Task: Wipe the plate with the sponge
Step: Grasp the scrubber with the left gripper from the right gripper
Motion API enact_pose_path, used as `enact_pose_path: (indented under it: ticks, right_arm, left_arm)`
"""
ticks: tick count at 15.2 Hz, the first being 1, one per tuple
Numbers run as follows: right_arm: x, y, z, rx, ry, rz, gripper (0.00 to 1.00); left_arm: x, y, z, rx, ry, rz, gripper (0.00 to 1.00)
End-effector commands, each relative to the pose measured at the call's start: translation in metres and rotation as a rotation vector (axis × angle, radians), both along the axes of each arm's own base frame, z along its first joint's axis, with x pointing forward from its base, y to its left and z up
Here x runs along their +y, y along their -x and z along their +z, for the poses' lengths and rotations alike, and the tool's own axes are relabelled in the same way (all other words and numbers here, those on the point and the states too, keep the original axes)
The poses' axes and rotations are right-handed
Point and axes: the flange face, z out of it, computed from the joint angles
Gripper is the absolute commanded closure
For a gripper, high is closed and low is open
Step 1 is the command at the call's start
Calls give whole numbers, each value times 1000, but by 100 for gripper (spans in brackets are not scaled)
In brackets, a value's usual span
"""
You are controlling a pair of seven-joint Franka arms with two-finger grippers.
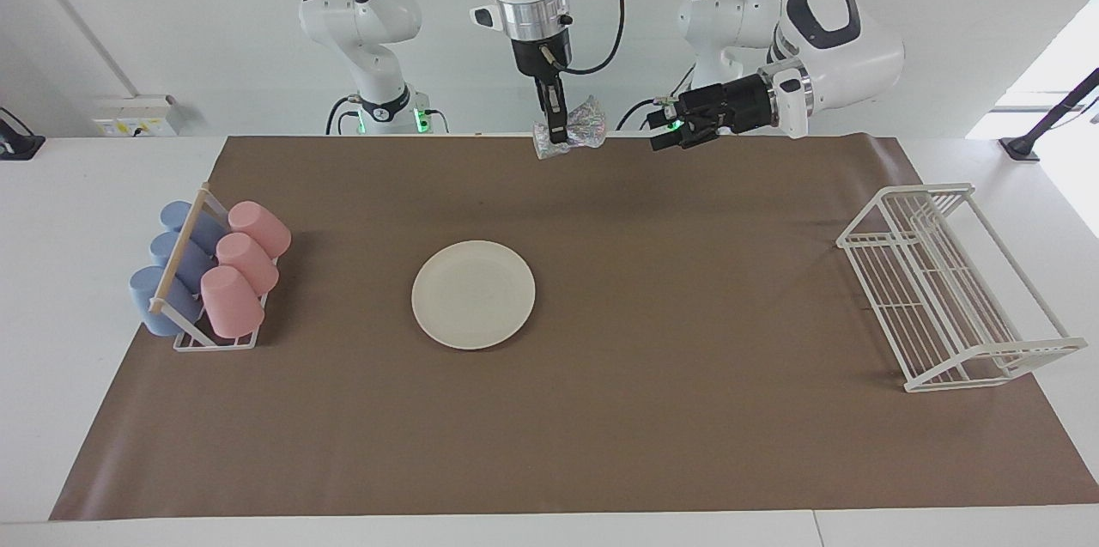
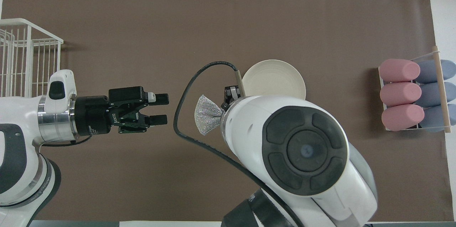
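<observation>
The gathered side of the silvery speckled sponge is already covered by the robot's right gripper, so the left gripper should next grab the sponge by its free flared edge (image 2: pixel 201 115).
The cream-white plate (image 1: pixel 473 294) lies flat on the brown mat near the table's middle; in the overhead view the right arm hides part of the plate (image 2: pixel 274 77). The glittery silver sponge (image 1: pixel 573 130) hangs high in the air, pinched by my right gripper (image 1: pixel 558 133), which points straight down over the middle of the mat. From above, the sponge (image 2: pixel 206 114) sticks out beside the right wrist. My left gripper (image 2: pixel 164 109) is raised level, open and empty, its fingers pointing at the sponge with a gap between them; it shows as the right gripper (image 1: pixel 659 124) in the facing view.
A rack of pink and blue cups (image 1: pixel 210 272) lies at the right arm's end of the mat. A white wire dish rack (image 1: pixel 949 285) stands at the left arm's end. The brown mat (image 1: pixel 601 427) covers most of the table.
</observation>
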Motion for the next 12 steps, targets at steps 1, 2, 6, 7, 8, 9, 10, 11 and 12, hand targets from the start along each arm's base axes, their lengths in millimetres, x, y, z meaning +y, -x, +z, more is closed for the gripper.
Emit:
enact_pose_path:
  ticks: [1, 2, 6, 7, 8, 9, 10, 11, 12]
  right_arm:
    - [-3, 3, 0, -9, 26, -14, 100]
    - [-3, 3, 0, -8, 26, -15, 100]
    - [-1, 4, 0, -8, 26, -12, 100]
    - [-1, 4, 0, -8, 26, -12, 100]
    - [-1, 4, 0, -9, 27, -10, 100]
    - [-1, 4, 0, -8, 26, -10, 100]
    - [-1, 4, 1, -10, 26, -11, 100]
    - [-1, 4, 0, -9, 27, -11, 100]
    - [-1, 4, 0, -8, 27, -10, 100]
  left_arm:
    - [-29, 6, 2, 20, 0, 14, 0]
    - [-40, 9, 1, 31, 9, 25, 0]
    - [-61, 14, 4, 62, 1, 59, 8]
    - [-64, 15, 4, 64, 1, 54, 19]
    - [-66, 16, 4, 73, 0, 55, 36]
    - [-66, 16, 3, 102, 0, 65, 64]
    - [-66, 16, 3, 128, -1, 76, 93]
    - [-66, 16, 3, 143, -2, 84, 100]
    - [-66, 16, 3, 149, -1, 85, 100]
